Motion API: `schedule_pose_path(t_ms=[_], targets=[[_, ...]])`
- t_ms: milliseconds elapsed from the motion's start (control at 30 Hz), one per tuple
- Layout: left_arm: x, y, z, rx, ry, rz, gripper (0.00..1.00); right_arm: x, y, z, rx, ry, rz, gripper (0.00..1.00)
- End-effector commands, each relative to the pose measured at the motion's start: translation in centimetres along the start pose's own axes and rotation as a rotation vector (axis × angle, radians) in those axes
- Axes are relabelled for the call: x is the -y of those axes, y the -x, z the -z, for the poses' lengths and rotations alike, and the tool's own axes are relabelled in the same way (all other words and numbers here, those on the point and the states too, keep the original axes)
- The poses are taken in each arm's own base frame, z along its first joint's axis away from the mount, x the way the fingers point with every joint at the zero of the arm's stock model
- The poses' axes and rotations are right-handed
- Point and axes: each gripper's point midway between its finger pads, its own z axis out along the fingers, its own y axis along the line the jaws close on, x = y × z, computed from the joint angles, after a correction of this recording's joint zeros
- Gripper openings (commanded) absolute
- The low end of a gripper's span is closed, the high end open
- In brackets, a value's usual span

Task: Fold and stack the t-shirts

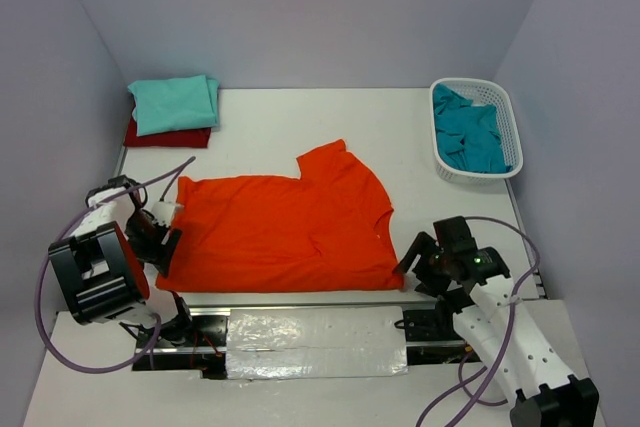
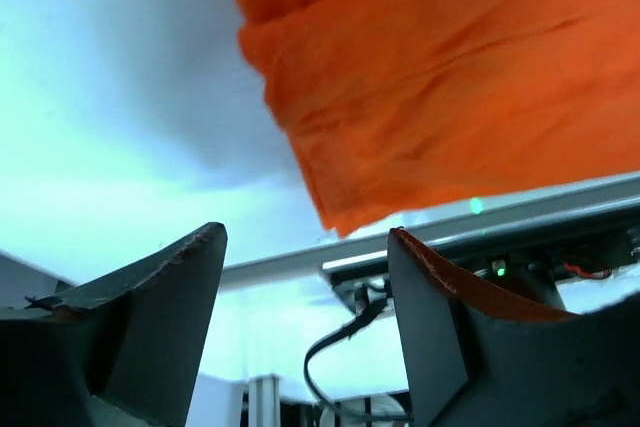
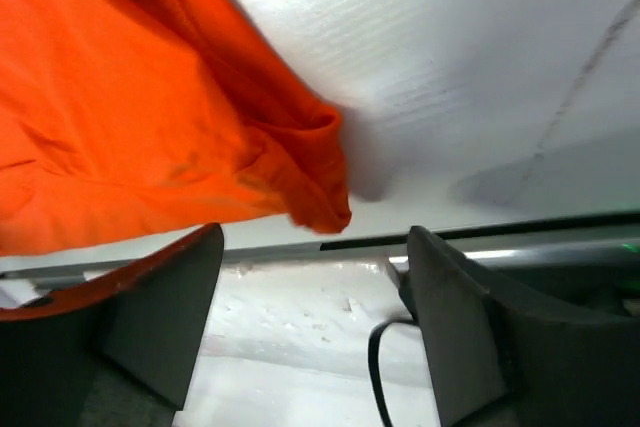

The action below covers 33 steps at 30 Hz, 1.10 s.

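Note:
My left gripper grabs the orange t-shirt's back corner (image 1: 184,184) next, away from its sleeve, to fold that edge of the t-shirt toward its near side.
The bright orange t-shirt (image 1: 285,227) lies folded in half lengthwise across the table's middle, one sleeve pointing back. My left gripper (image 1: 160,243) is open and empty just off its near left corner, which shows in the left wrist view (image 2: 345,209). My right gripper (image 1: 415,255) is open and empty just off its near right corner, which shows in the right wrist view (image 3: 315,202). The mint-aqua shirt (image 1: 175,102) lies folded on the dark red shirt (image 1: 165,137) at the back left. The teal-blue shirt (image 1: 470,132) lies crumpled in the basket.
A white mesh basket (image 1: 507,112) stands at the back right. A metal rail with taped foil (image 1: 315,337) and cables runs along the near edge between the arm bases. Grey walls enclose the table on three sides.

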Motion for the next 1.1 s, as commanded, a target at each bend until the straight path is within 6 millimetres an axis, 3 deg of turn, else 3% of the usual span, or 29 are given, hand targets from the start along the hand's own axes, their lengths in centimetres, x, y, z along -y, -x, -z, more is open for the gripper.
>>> schedule_pose_path(t_ms=[0,33,67,100,133,167,200,300,400,433,467,500,533,567,600,633,700,800,933,1067], targets=[[-1.5,0.2,1.9,-0.016,0.06,0.014,0.79,-2.7,3.7,4.1,0.165,0.027,0.076,0.84],[-2.4,0.9,2.4,-0.001,0.084,0.023,0.79,-4.0,4.9,4.5,0.19,0.041,0.127,0.91],[-3.2,2.1,3.2,0.034,0.108,0.052,0.79,-6.4,6.5,6.2,0.234,0.096,0.16,0.94],[-4.9,4.4,5.3,0.115,0.16,0.072,0.79,-8.5,7.8,6.8,0.259,0.139,0.195,1.0],[-5.7,6.4,6.2,0.194,0.171,0.088,0.79,-9.6,8.6,5.6,0.208,0.103,0.217,1.0],[-6.3,8.2,7.0,0.25,0.167,0.1,0.79,-12.3,10.4,6.8,0.239,0.145,0.284,1.0],[-7.2,10.8,9.3,0.35,0.184,0.129,0.78,-14.1,11.4,6.8,0.242,0.158,0.327,1.0],[-8.2,16.3,11.7,0.543,0.129,0.183,0.74,-20.0,16.0,5.5,0.266,0.139,0.457,1.0],[-8.7,20.0,11.8,0.615,0.039,0.24,0.71,-25.1,20.3,2.3,0.251,0.143,0.519,1.0],[-8.8,20.8,10.5,0.595,-0.001,0.259,0.7,-26.3,21.0,1.0,0.226,0.146,0.527,1.0],[-8.7,21.7,10.6,0.614,-0.035,0.275,0.7,-28.3,22.9,-1.7,0.203,0.137,0.534,1.0],[-8.3,22.4,10.3,0.614,-0.058,0.268,0.7,-29.0,23.3,-3.1,0.175,0.127,0.55,1.0],[-8.1,23.1,9.4,0.601,-0.082,0.271,0.71,-32.1,25.1,-2.4,0.218,0.171,0.561,1.0],[-8.0,23.8,9.5,0.615,-0.087,0.257,0.71,-32.5,25.5,-4.1,0.193,0.157,0.559,0.98],[-7.3,24.6,9.2,0.617,-0.094,0.232,0.73,-31.7,25.4,-8.4,0.124,0.104,0.552,0.97],[-7.0,25.1,8.8,0.614,-0.099,0.222,0.73,-33.7,26.2,-8.5,0.147,0.145,0.554,0.96],[-6.4,26.5,7.7,0.616,-0.101,0.2,0.75,-33.8,25.9,-12.6,0.081,0.148,0.523,0.9],[-5.4,27.8,6.1,0.599,-0.133,0.18,0.76,-32.3,24.6,-16.3,0.001,0.114,0.497,0.86],[-5.3,28.1,3.9,0.567,-0.143,0.214,0.77,-30.9,22.3,-18.1,-0.025,0.066,0.531,0.84],[-5.2,27.8,1.7,0.509,-0.148,0.224,0.75,-29.8,22.2,-18.7,-0.028,0.027,0.534,0.81]])
